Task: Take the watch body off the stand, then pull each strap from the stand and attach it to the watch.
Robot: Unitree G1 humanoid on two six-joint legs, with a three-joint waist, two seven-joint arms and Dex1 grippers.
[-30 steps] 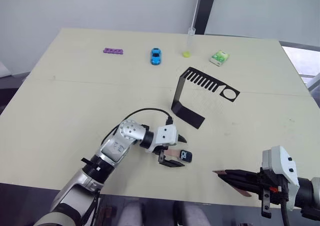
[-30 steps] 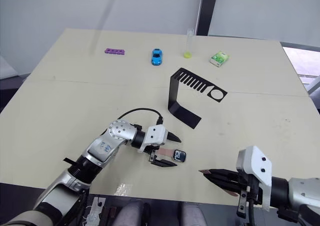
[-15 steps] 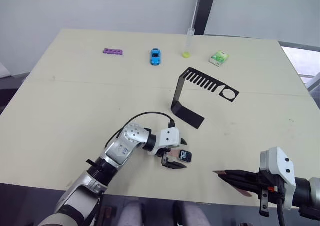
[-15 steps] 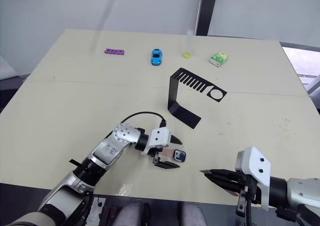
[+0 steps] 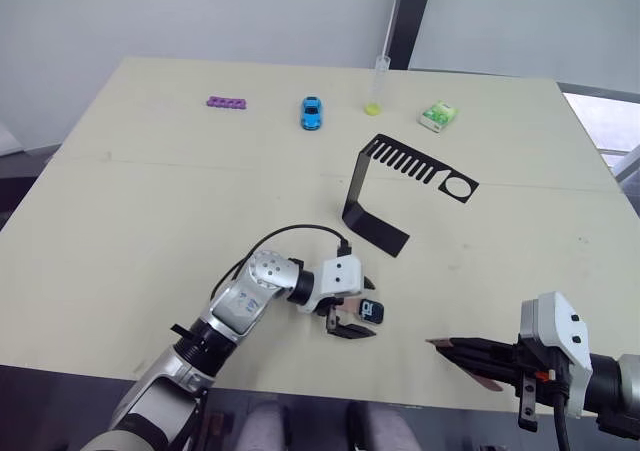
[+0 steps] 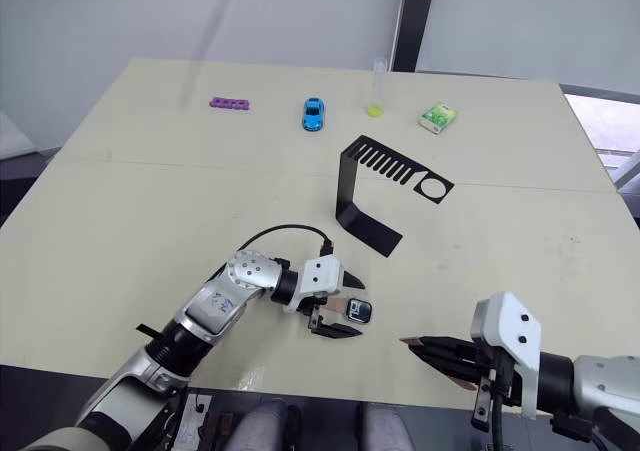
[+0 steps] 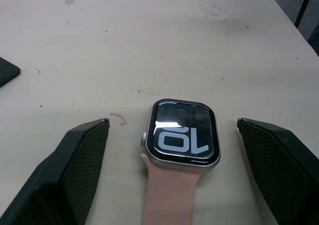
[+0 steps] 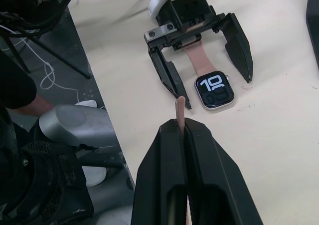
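The watch body's bare edge point(image 7: 183, 101) needs to stay free to take the other strap. My left gripper needs to grab the watch by its two long sides next.
The watch body point(image 7: 182, 133) lies flat on the table, screen up, with one pale pink strap point(image 7: 172, 200) fixed to the edge that faces my left wrist. My left gripper point(image 5: 372, 309) is open, low over the table, one finger on each side of the watch and clear of it. Near the table's front edge, my right gripper point(image 8: 182, 127) is shut on the other strap point(image 8: 180, 105), whose tip sticks out past the fingertips and points at the watch. The black stand point(image 5: 356, 186) stands bare behind the watch, in the middle of the table.
Along the far edge are a purple block strip point(image 5: 227, 102), a blue toy car point(image 5: 312, 111), a clear measuring cylinder point(image 5: 378, 86) with a yellow-green base and a green-white box point(image 5: 438, 115). The table's front edge runs just below both grippers.
My left forearm has shifted slightly to the right while its gripper stays open around the watch. My right gripper has barely moved with its strap.
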